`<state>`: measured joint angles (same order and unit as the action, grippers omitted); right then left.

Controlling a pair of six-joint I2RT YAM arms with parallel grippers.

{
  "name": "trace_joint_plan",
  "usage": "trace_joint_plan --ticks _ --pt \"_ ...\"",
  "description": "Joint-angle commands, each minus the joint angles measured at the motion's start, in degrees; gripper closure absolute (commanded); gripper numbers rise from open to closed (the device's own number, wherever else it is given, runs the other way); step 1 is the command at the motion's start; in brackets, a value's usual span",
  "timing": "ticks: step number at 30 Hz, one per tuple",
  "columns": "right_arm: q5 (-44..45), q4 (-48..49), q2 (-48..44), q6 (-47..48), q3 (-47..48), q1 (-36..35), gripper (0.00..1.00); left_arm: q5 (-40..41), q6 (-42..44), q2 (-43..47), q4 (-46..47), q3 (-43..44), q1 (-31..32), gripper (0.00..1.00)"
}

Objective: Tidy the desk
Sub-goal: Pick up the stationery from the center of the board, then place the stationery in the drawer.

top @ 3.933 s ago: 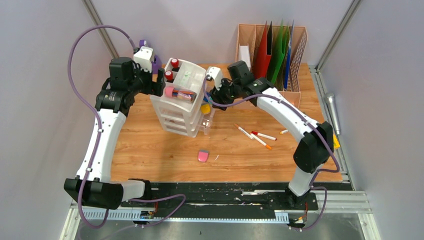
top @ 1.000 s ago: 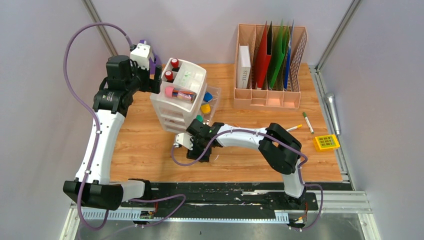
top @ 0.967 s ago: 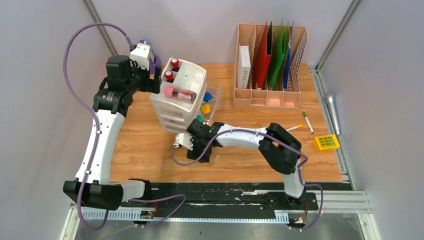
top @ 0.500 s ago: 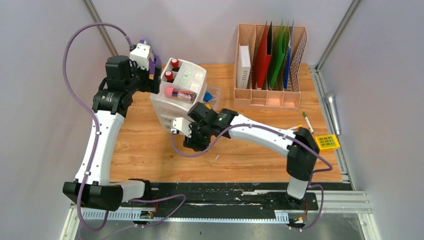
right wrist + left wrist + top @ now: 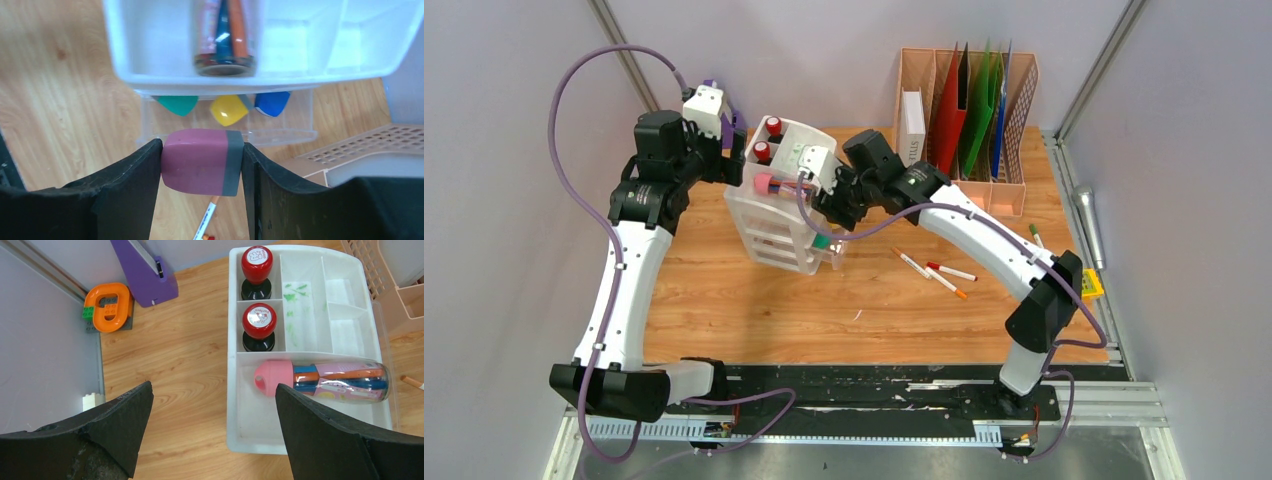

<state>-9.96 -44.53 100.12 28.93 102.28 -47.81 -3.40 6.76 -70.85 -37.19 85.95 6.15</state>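
The eraser is high up and covers the clear drawer's outer edge. My right gripper should keep holding the eraser and first move about 8 cm down and about 5 cm outward, until it is in the clear drawer, before letting go.
A white drawer organizer stands on the wood-grain desk. Its top tray holds two red stamps and a pink-capped tube of markers. My right gripper is shut on a pink-and-grey eraser. It hangs above the organizer's pulled-out clear drawer, which holds green, yellow and blue pieces. In the top view the right gripper sits at the organizer's right side. My left gripper is open with nothing between its jaws, over the tray's left edge.
A tan file rack with a book and coloured folders stands at the back right. Several markers lie right of the organizer. A yellow calculator sits at the right edge. A purple tape dispenser and orange block occupy the back left corner.
My right arm has risen from the desk in front of the organizer, carrying the eraser up and back to the organizer's right side. The left arm has not moved.
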Motion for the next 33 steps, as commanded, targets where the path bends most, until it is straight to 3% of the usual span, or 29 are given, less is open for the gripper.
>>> trace_joint_plan --ticks 1,16,24,29,33 --pt "-0.42 1.26 3.73 0.37 3.56 2.88 0.75 0.05 -0.58 1.7 2.47 1.8 -0.39 0.0" --pt "-3.66 3.4 13.17 3.06 7.32 6.59 0.71 -0.29 -0.69 1.72 2.18 2.27 -0.44 0.0" --pt "-3.49 3.55 13.84 2.25 6.57 6.59 0.33 -0.11 -0.47 1.9 2.11 2.07 -0.38 0.0" --pt "-2.28 4.39 11.92 2.07 5.45 6.64 0.16 -0.33 -0.65 2.01 2.36 1.7 -0.43 0.0" --pt "-0.79 5.1 9.23 2.18 3.16 7.12 0.13 -0.45 -0.6 2.1 2.33 1.64 -0.39 0.0"
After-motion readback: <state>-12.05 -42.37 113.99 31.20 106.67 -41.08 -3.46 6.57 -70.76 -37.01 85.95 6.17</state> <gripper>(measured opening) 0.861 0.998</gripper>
